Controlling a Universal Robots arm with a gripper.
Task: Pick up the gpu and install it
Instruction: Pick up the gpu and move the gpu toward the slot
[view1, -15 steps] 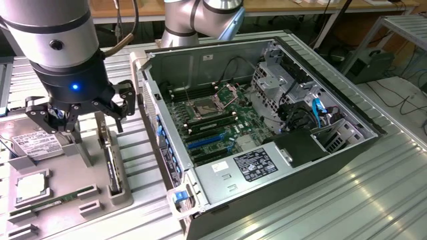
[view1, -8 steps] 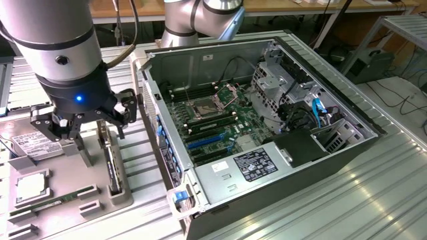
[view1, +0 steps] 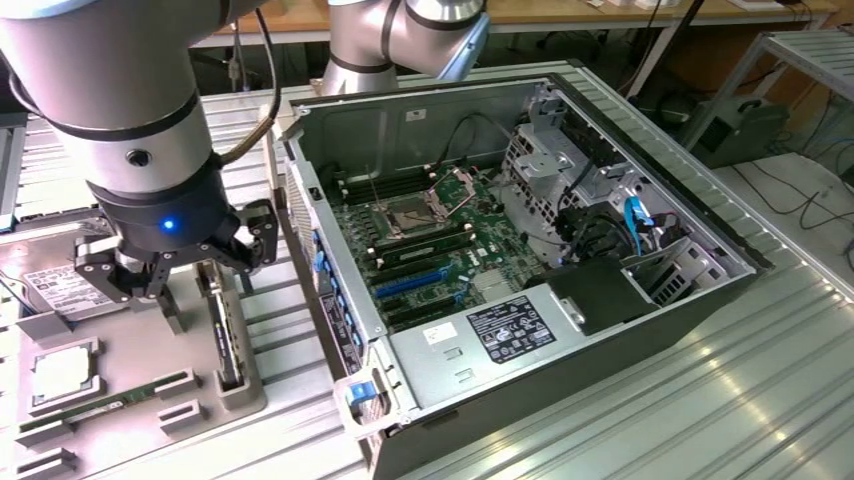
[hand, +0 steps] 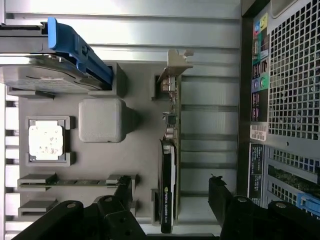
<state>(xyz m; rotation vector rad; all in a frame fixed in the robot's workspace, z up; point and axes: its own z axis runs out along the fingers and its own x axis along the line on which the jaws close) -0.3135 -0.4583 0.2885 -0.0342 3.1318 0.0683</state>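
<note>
The board's components jut unevenly near the bracket, so my gripper should next grab the GPU's flat-sided black cooler end (view1: 228, 345) to install it.
The gpu (view1: 224, 345) stands on its long edge in a slot of the grey holder tray (view1: 134, 345), on the exterior view's left, beside the open computer case (view1: 534, 250). In the wrist view the gpu (hand: 169, 170) shows edge-on, with its black cooler, a thin green board and a silver end bracket (hand: 175, 65). My gripper (view1: 207, 300) hangs just above the card's near end, open. Its black fingers (hand: 218, 192) straddle the card, one on each side and clear of it. The gripper (hand: 171, 192) holds nothing.
The tray also carries a hard drive (hand: 50, 70) with a blue handle, a processor chip (hand: 46, 140), a grey block (hand: 102, 120) and a narrow memory stick (hand: 75, 182). The case's perforated rear panel (hand: 292, 90) lies close beside the tray. The motherboard (view1: 427, 240) lies exposed inside the case.
</note>
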